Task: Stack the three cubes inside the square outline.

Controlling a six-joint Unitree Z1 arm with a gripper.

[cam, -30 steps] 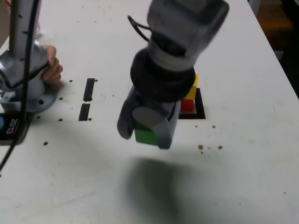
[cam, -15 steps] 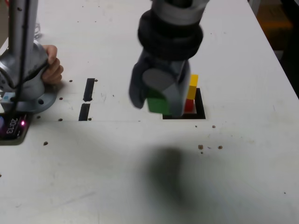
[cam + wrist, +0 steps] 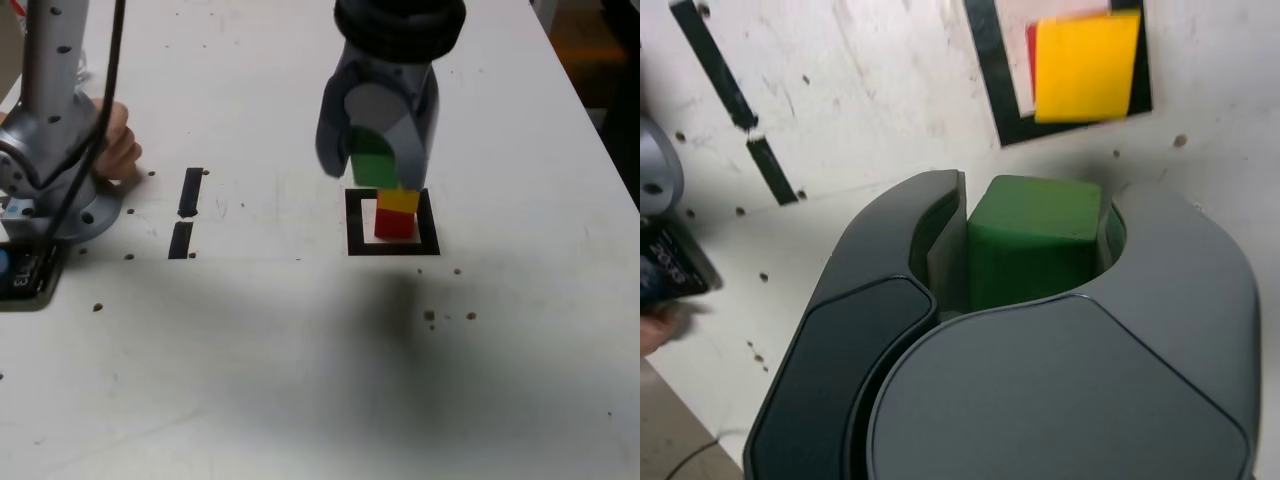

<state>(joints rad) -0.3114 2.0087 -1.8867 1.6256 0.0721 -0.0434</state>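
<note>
The green cube (image 3: 1033, 240) still hangs short of the top of the yellow cube, so my gripper needs to keep holding it and move about 6 cm across, over the yellow cube, and about 4 cm down before letting go.
A red cube (image 3: 393, 225) stands inside the black square outline (image 3: 356, 222), with a yellow cube (image 3: 398, 201) on top of it. My gripper (image 3: 376, 168) hangs higher than that stack and slightly in front of it, on the table's near side, shut on a green cube (image 3: 374, 166). In the wrist view the green cube (image 3: 1033, 238) sits clamped between the two grey fingers (image 3: 930, 230), and the yellow cube (image 3: 1086, 66) shows beyond it over the square outline (image 3: 985, 70); only a red sliver of the lower cube shows there.
Two short black bar marks (image 3: 187, 210) lie at the exterior view's left of the outline. The arm's base (image 3: 50, 170) stands at the far left with a person's hand (image 3: 118, 145) beside it. Small dark specks (image 3: 430, 315) dot the white table.
My gripper has lifted and carried the green cube away from the table's near side, from in front of the outline to just short of the red and yellow stack.
</note>
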